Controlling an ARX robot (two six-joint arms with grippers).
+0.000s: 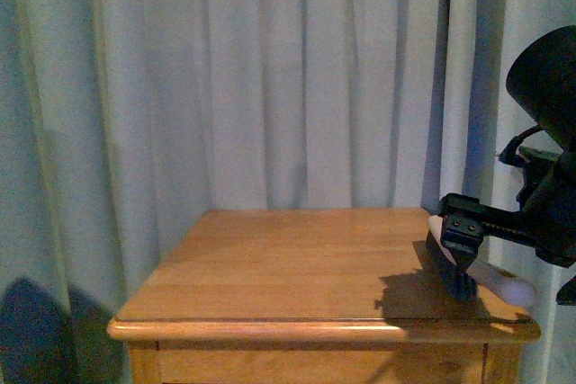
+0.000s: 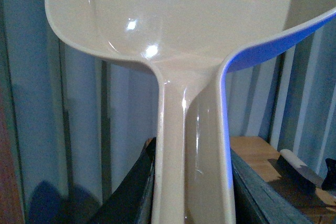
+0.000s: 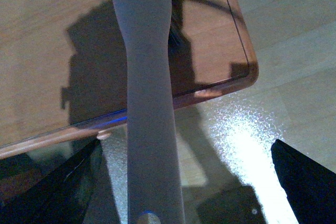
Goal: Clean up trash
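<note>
The brush should be grabbed next by its pale handle (image 1: 506, 286) with my right gripper, so that the brush's dark bristles can sweep up trash.
The trash does not show in any view. My left gripper (image 2: 194, 187) is shut on the handle of a cream dustpan (image 2: 173, 24), whose scoop fills the left wrist view; this gripper is out of the front view. My right gripper (image 1: 461, 238) hangs open at the table's right front corner. A brush with a pale handle (image 3: 149, 103) and dark bristles (image 1: 453, 274) rests there on the wooden table (image 1: 297, 258). In the right wrist view the handle runs between the spread fingers of the right gripper (image 3: 184, 182), nearer one of them and held by neither.
A pale curtain (image 1: 270, 78) hangs close behind and beside the table. The table's rounded corner (image 3: 247, 72) ends over a light floor (image 3: 283, 51). The brush (image 2: 299, 169) and a part of the tabletop (image 2: 257, 153) also show past the dustpan.
</note>
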